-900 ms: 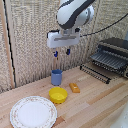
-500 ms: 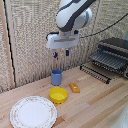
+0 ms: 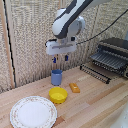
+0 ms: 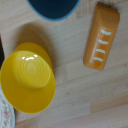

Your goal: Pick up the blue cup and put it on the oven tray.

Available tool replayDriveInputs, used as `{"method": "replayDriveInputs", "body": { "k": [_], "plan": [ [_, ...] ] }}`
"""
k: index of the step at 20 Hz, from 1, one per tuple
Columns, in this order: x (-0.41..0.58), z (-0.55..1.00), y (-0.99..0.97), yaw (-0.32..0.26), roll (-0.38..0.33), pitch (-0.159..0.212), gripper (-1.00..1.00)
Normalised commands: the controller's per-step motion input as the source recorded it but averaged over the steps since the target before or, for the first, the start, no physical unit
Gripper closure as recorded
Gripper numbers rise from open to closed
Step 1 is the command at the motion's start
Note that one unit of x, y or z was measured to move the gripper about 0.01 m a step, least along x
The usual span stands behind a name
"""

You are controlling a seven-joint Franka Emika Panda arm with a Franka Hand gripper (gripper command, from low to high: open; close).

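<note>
The robot should next set the cup upright on the oven tray, so its gripper should grab the blue cup by its rim.
The blue cup (image 3: pixel 57 77) stands upright on the wooden table, near the bamboo-mat wall. My gripper (image 3: pixel 60 59) hangs a short way above it, open, with nothing between its fingers. In the wrist view only part of the blue cup's rim (image 4: pixel 52 7) shows at the picture's edge, and my fingers do not show. The oven tray (image 3: pixel 97 72), a dark wire rack, sticks out in front of the toaster oven (image 3: pixel 114 50) at the exterior view's right.
A yellow bowl (image 3: pixel 58 94) (image 4: pixel 27 77) sits just in front of the cup. An orange block (image 3: pixel 74 87) (image 4: pixel 101 36) lies beside the bowl. A round white patterned plate (image 3: pixel 33 111) lies at the exterior view's front left.
</note>
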Motion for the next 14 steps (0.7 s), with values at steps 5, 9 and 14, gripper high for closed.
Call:
{"method": "replayDriveInputs", "body": {
  "k": [5,9,14],
  "plan": [
    [0.340,-0.26,-0.27,0.000,-0.009,0.063,-1.00],
    [0.360,-0.28,-0.21,0.000,-0.025,0.047,-1.00],
    [0.173,-0.38,-0.17,0.021,-0.040,0.042,-1.00]
  ]
}}
